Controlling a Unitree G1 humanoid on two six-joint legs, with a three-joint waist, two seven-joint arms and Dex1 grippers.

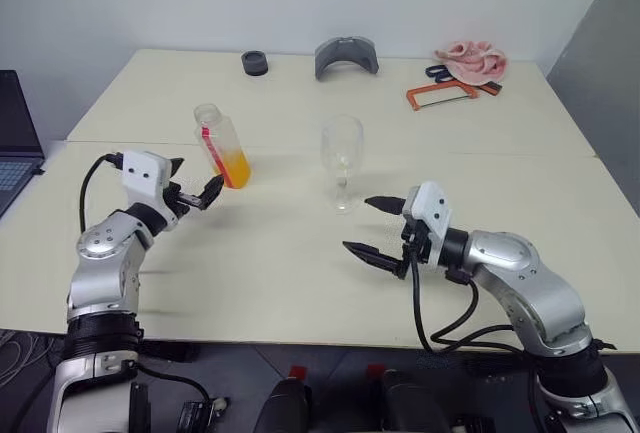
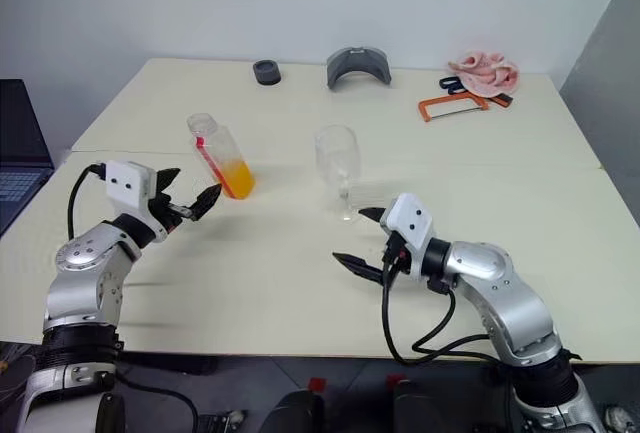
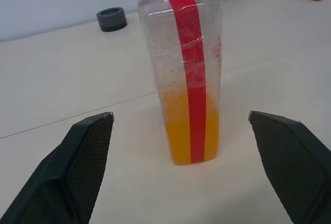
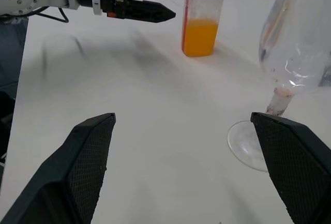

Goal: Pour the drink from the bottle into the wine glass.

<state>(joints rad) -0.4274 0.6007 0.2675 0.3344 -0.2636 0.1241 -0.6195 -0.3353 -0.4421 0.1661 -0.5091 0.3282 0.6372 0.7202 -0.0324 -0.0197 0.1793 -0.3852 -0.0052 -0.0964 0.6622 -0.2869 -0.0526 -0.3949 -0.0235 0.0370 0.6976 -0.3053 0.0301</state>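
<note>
My left gripper needs to move toward the bottle before it closes. Its fingers don't reach the bottle yet.
The bottle stands upright on the cream table, clear with a red stripe and an open mouth. The orange drink fills its lower third. My left gripper is open and level just short of the bottle, which stands ahead of the gap between its fingers, untouched. The wine glass stands to the right of the bottle and looks empty. My right gripper hangs open in front of the glass and holds nothing. In the right wrist view the glass is near the right finger, with the bottle and left gripper beyond.
At the far edge lie a black ring, a grey curved piece, a pink cloth and an orange saw. A laptop sits off the table's left side. A seam joins two tabletops.
</note>
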